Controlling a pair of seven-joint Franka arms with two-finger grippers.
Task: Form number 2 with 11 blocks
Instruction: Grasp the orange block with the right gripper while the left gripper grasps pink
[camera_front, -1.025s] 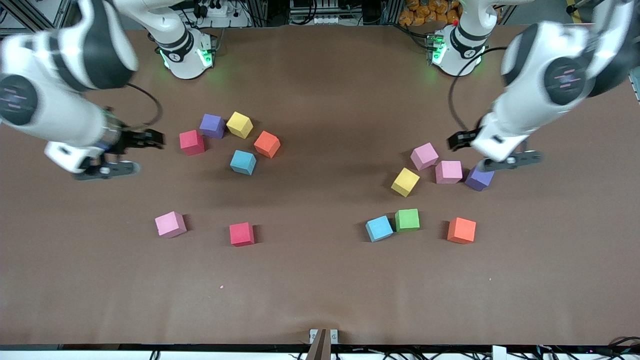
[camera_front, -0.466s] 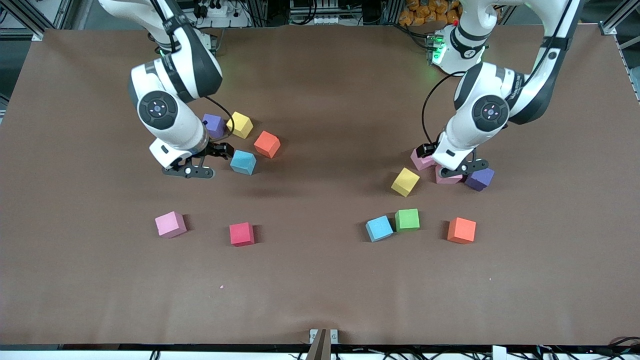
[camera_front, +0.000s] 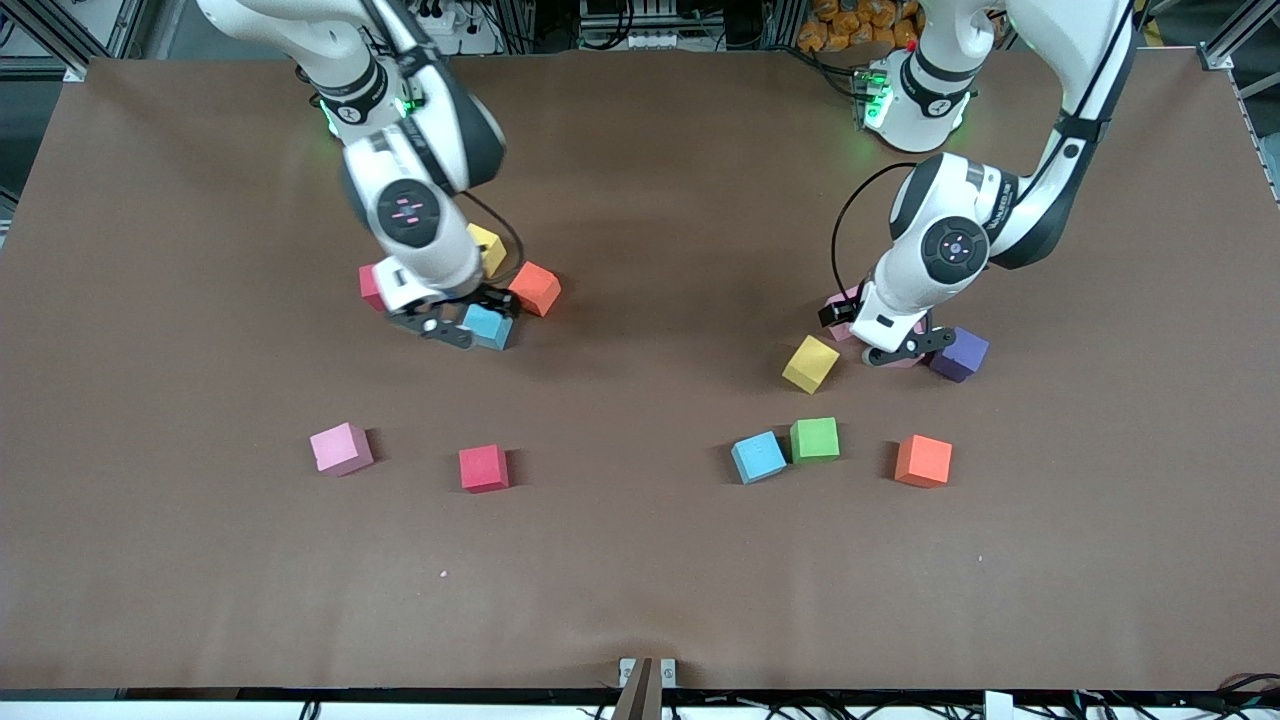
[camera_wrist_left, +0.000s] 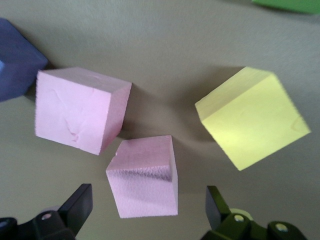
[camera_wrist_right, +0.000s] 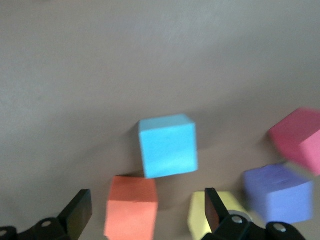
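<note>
Next, my left gripper takes hold of the pink block with the chipped edge (camera_front: 840, 330) (camera_wrist_left: 142, 177) by its opposite sides, to build the number 2.
My right gripper (camera_front: 468, 318) hangs open over the cluster at the right arm's end. In its wrist view an orange block (camera_wrist_right: 131, 205) shows between the fingers, with a light blue block (camera_wrist_right: 167, 145), a yellow one (camera_wrist_right: 199, 217) and a red one (camera_wrist_right: 300, 140) around it. My left gripper (camera_front: 880, 335) is open low over two pink blocks; one pink block (camera_wrist_left: 145, 182) sits between its fingers, the other pink block (camera_wrist_left: 80, 110) beside it. A yellow block (camera_front: 810, 364) lies close by. Nearer the camera lie pink (camera_front: 341, 448), red (camera_front: 484, 468), light blue (camera_front: 758, 456), green (camera_front: 815, 438) and orange (camera_front: 923, 460) blocks.
A purple cube (camera_front: 960, 353) rests right beside the left gripper. Another purple cube (camera_wrist_right: 277, 192) lies in the right arm's cluster, hidden under that arm in the front view. Brown table (camera_front: 640, 560) stretches bare toward the front camera.
Both arms have swung in from the table's ends. The right gripper has passed the red block to the light blue and orange ones; the left has settled over the pink blocks. No block moved.
</note>
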